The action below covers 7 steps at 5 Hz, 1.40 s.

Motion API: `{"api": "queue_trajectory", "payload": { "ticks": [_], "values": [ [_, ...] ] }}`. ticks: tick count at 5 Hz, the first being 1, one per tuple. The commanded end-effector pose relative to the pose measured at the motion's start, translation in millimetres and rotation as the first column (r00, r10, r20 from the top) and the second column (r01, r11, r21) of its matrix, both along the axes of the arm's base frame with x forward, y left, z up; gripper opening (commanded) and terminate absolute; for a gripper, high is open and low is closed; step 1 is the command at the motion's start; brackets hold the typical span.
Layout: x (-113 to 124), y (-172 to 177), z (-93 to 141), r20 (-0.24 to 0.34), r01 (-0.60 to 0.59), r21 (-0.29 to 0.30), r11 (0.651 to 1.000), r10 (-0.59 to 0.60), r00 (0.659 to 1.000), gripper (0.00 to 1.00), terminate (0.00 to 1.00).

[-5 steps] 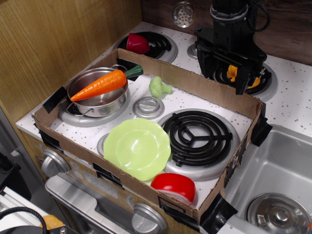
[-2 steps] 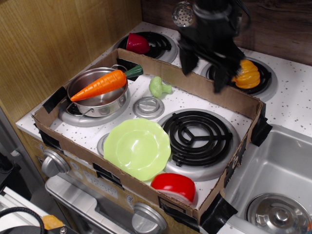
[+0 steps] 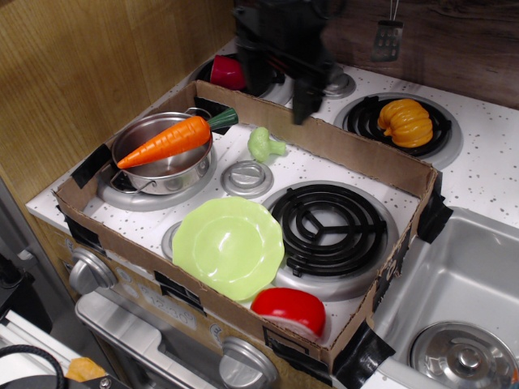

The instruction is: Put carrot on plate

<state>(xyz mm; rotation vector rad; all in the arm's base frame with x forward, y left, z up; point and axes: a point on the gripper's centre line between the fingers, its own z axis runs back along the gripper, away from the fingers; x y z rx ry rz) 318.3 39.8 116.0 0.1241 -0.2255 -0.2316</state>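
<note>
The gripper grabs the carrot by its thick orange part point(image 3: 191, 133) next, to put it on the lime-green plate point(image 3: 229, 245).
The orange carrot point(image 3: 166, 140) with its dark green stem end lies across the top of a shiny steel pot point(image 3: 166, 166) at the back left of the cardboard tray. The pale lime-green plate point(image 3: 229, 245) with a scalloped rim sits empty at the tray's front, left of a black burner. My black gripper point(image 3: 277, 91) hangs blurred above the tray's back wall, to the right of and above the carrot. Its fingers point(image 3: 304, 104) stand apart with nothing between them.
A low cardboard wall point(image 3: 357, 154) rings the stove top. A small green vegetable toy point(image 3: 265, 144) lies near the back wall. A red rounded toy point(image 3: 289, 309) sits at the front corner. A yellow-orange pumpkin point(image 3: 405, 121) rests on the back right burner. A steel sink point(image 3: 462, 292) is on the right.
My gripper has swept left from over the back right burner to above the tray's back wall, uncovering the pumpkin. The carrot, pot and plate have not moved.
</note>
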Motion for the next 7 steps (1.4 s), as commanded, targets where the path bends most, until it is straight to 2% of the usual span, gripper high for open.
{"api": "queue_trajectory", "payload": {
  "ticks": [1,2,5,7],
  "values": [
    [-9.2,61.9,8.0,0.058,0.064,0.060,0.996,-0.068,0.996,1.00,0.00],
    [-15.9,75.5,-1.9,0.072,0.056,0.057,0.997,-0.061,0.996,1.00,0.00],
    [-14.3,94.4,-44.7,0.044,0.073,0.007,0.997,-0.073,0.996,1.00,0.00],
    [-13.4,103.4,-60.3,0.046,0.068,-0.013,0.998,-0.067,0.997,1.00,0.00]
  ]
}}
